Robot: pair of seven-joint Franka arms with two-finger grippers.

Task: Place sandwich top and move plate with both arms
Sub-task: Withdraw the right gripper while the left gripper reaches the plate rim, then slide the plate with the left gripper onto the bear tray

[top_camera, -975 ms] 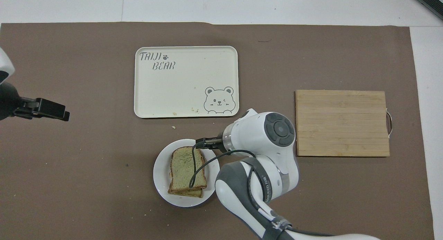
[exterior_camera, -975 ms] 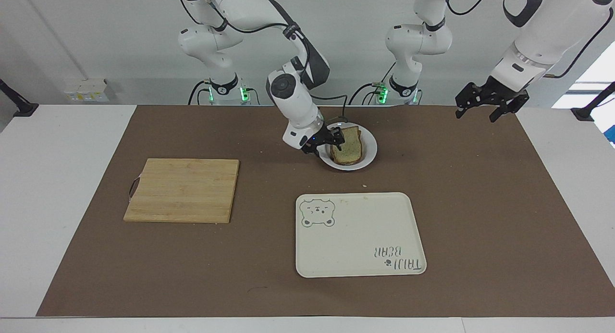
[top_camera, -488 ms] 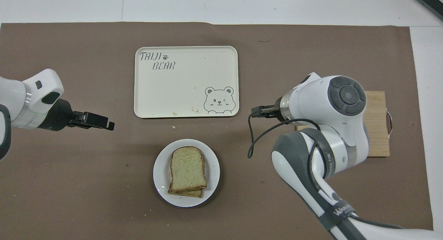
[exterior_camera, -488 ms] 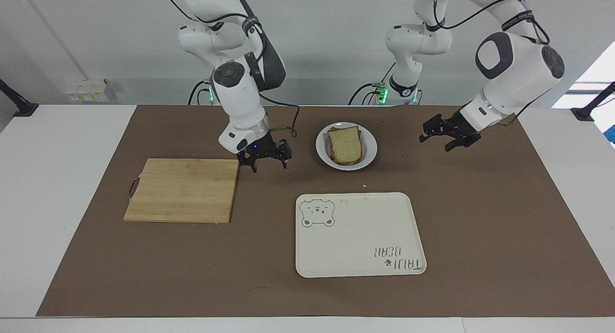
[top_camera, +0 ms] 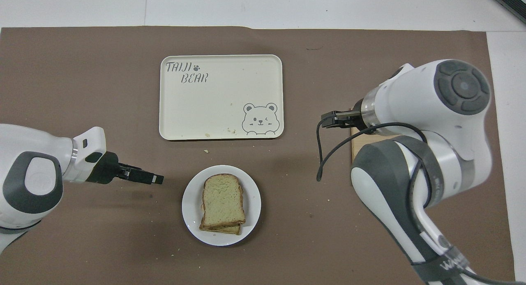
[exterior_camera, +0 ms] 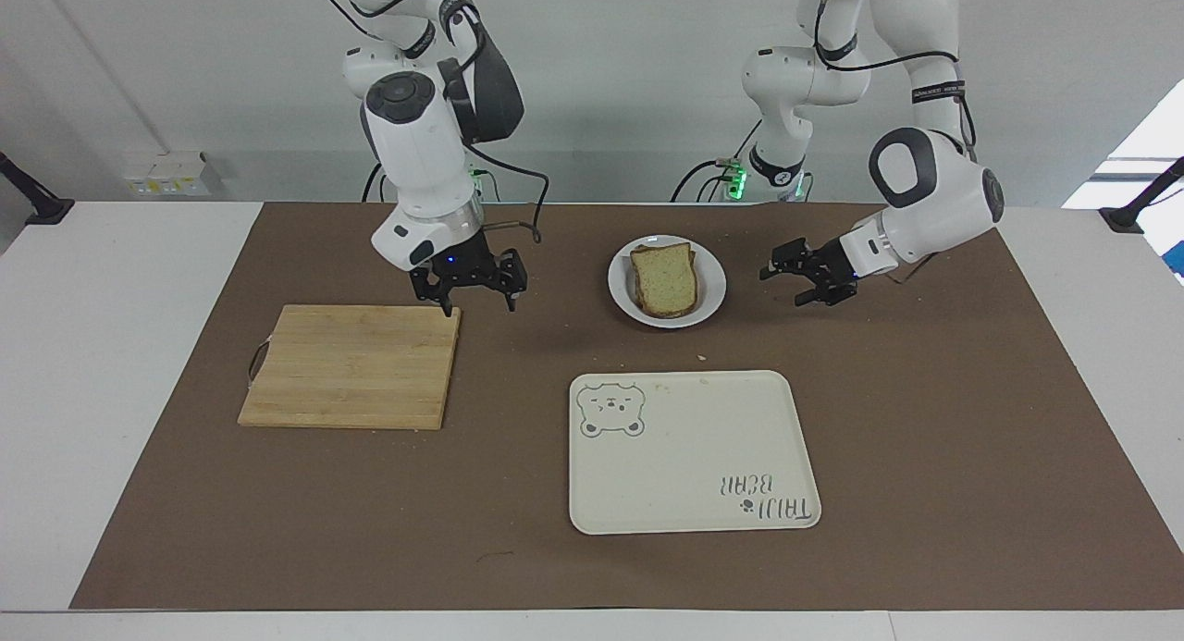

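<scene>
My left gripper grabs the small white plate by its rim (top_camera: 187, 201) next, to carry the sandwich onto the cream bear tray (top_camera: 221, 97).
The small white plate (exterior_camera: 622, 294) (top_camera: 190, 202) sits on the brown mat close to the robots. The sandwich top (exterior_camera: 664, 280) (top_camera: 222, 199) lies on another slice on the plate, with nothing touching it. My left gripper (exterior_camera: 784, 286) (top_camera: 155, 179) hangs low and open beside the plate toward the left arm's end, a short gap away from the rim. My right gripper (exterior_camera: 479, 303) (top_camera: 328, 120) is open and empty over the cutting board's edge closest to the plate.
A wooden cutting board (exterior_camera: 351, 365) (top_camera: 358, 144) lies toward the right arm's end, mostly covered by the right arm in the overhead view. A cream bear tray (exterior_camera: 694, 451) (top_camera: 222, 96) lies farther from the robots than the plate. A few crumbs dot the mat.
My right gripper left the plate and swung over to the cutting board's corner, leaving the slice on the sandwich. My left gripper came down and in toward the plate.
</scene>
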